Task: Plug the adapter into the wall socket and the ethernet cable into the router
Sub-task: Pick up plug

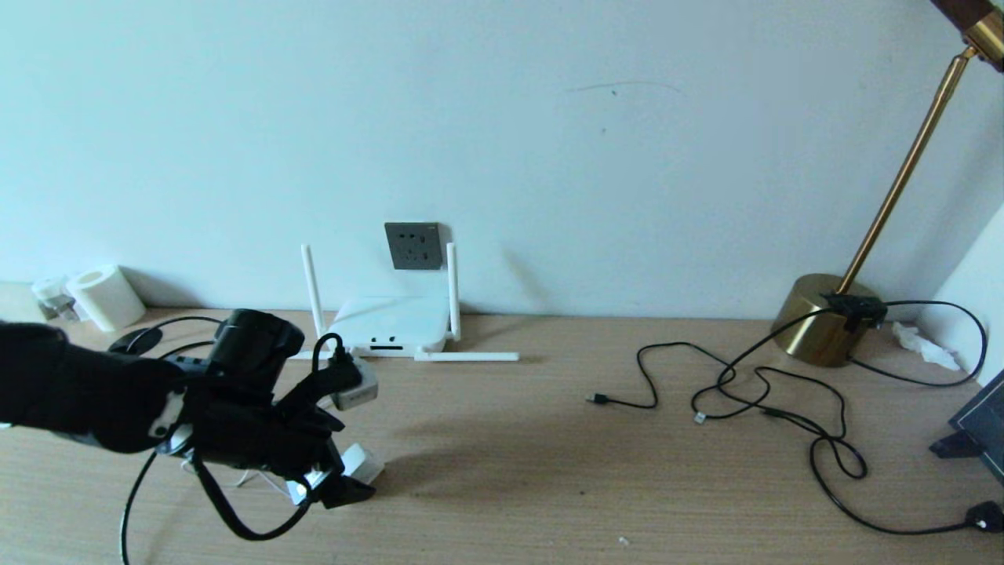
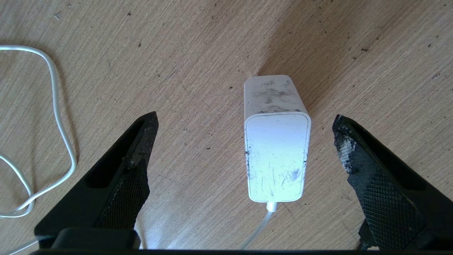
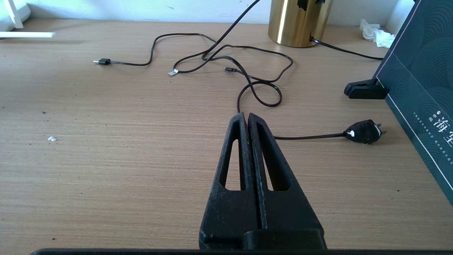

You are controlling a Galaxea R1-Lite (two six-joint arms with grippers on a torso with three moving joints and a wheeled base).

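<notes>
The white adapter is between my fingers in the left wrist view, so my left gripper should close.
The white adapter (image 1: 365,462) (image 2: 276,156) lies on the wooden table with its thin white cord (image 2: 56,106) looping off beside it. My left gripper (image 1: 342,461) (image 2: 246,121) hovers open over it, one finger on each side and neither touching. The dark grey wall socket (image 1: 413,246) is on the wall behind the white router (image 1: 388,322), which lies flat with its antennas spread. The black USB cable, ending in a metal-tipped plug (image 1: 700,417) (image 3: 173,72), winds across the right half of the table. My right gripper (image 3: 246,115) rests shut and empty near it, out of the head view.
A brass lamp base (image 1: 823,318) stands at the back right, tangled with thin black cables, one ending in a USB-like plug (image 1: 598,399). A black mains plug (image 1: 984,516) and a dark box (image 1: 980,424) sit at the right edge. A paper roll (image 1: 106,297) stands back left.
</notes>
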